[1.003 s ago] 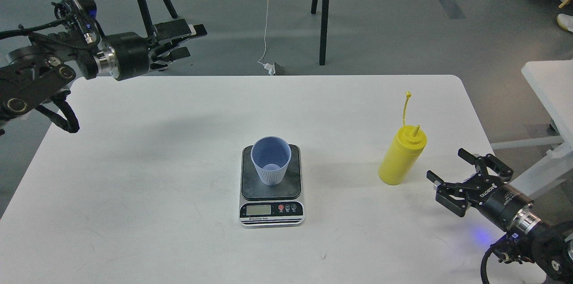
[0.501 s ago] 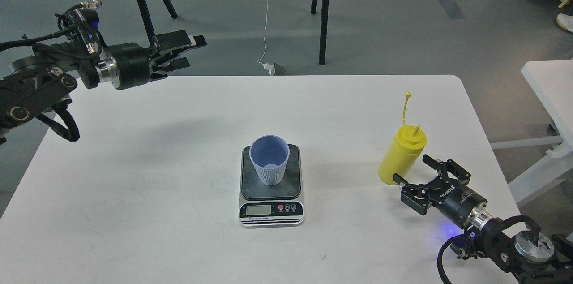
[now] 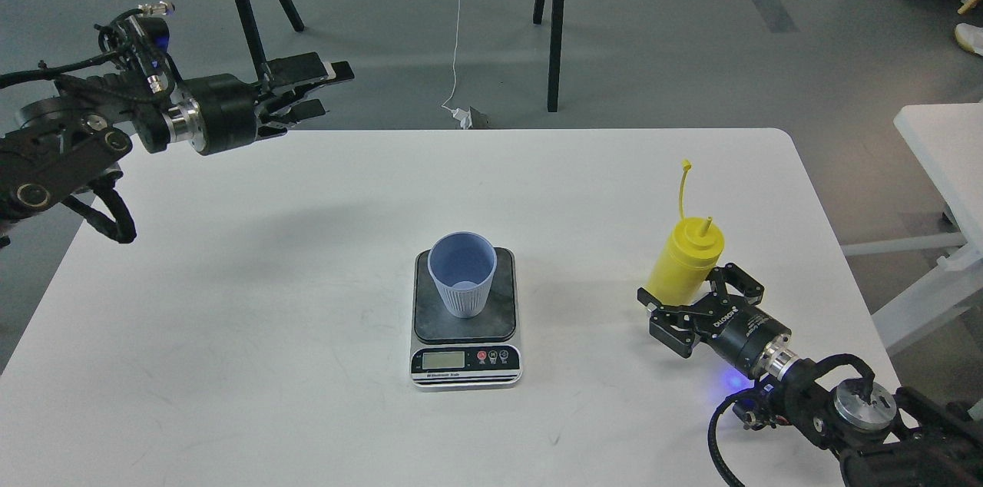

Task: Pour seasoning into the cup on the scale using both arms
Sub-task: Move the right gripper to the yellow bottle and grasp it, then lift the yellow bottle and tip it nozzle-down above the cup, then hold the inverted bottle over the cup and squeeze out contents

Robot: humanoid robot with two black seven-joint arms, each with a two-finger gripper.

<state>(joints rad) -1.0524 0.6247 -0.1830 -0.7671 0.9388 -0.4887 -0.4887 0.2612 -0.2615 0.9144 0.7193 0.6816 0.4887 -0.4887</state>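
Note:
The right gripper takes hold of the yellow seasoning bottle by its body (image 3: 677,270) next, to pour seasoning into the cup (image 3: 462,273) on the scale.
The yellow seasoning bottle (image 3: 686,253) stands on the white table (image 3: 230,318) at the right, its cap strap sticking up. My right gripper (image 3: 689,293) is open, with its fingers on either side of the bottle's base, touching or nearly touching it. The light-blue cup (image 3: 462,273) stands upright on the dark platform of the scale (image 3: 465,359) at the table's middle. My left gripper (image 3: 326,87) is open and empty, held high above the table's far left edge, well away from the cup.
A second white table (image 3: 944,141) stands close at the right. Black stand legs (image 3: 554,26) and a white cable with a plug (image 3: 468,117) are on the floor behind the table. The table's right edge runs just past my right arm.
My right gripper has moved left and forward until its open fingers came around the bottle's base; the bottle has shifted slightly left. The left arm dropped slightly at first, then held still.

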